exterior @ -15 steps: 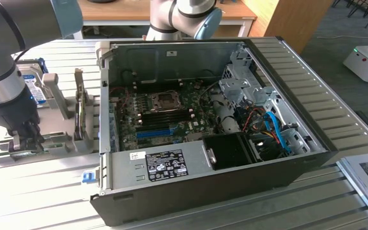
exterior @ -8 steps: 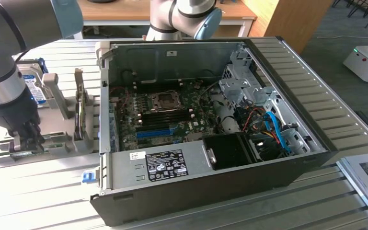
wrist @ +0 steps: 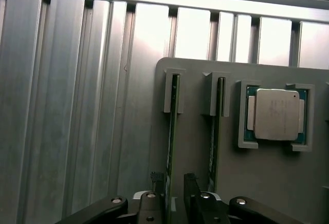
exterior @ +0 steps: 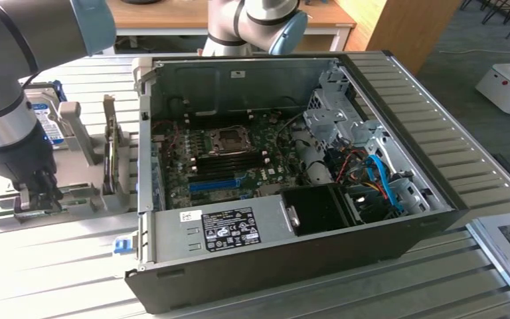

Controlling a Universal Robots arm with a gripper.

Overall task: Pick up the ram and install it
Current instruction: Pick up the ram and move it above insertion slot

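Note:
The ram is held at its ends by the grey holder's posts, so my gripper will next grab the ram by the middle of its upper edge.
The ram is a thin green stick standing on edge in a slot of the grey holder. A second green stick stands in the neighbouring slot. My gripper is open and lowered over the first stick, with one black finger on each side and a small gap still showing. In the exterior view the gripper hangs low over the holder, at the exterior view's left of the open computer case. The black memory slots lie beside the processor socket.
A processor chip sits in a pocket of the holder. On the rack stand a blue-and-silver hard drive and an upright expansion card. The case's walls, drive cage and cables crowd the motherboard. The ribbed metal table surrounds everything.

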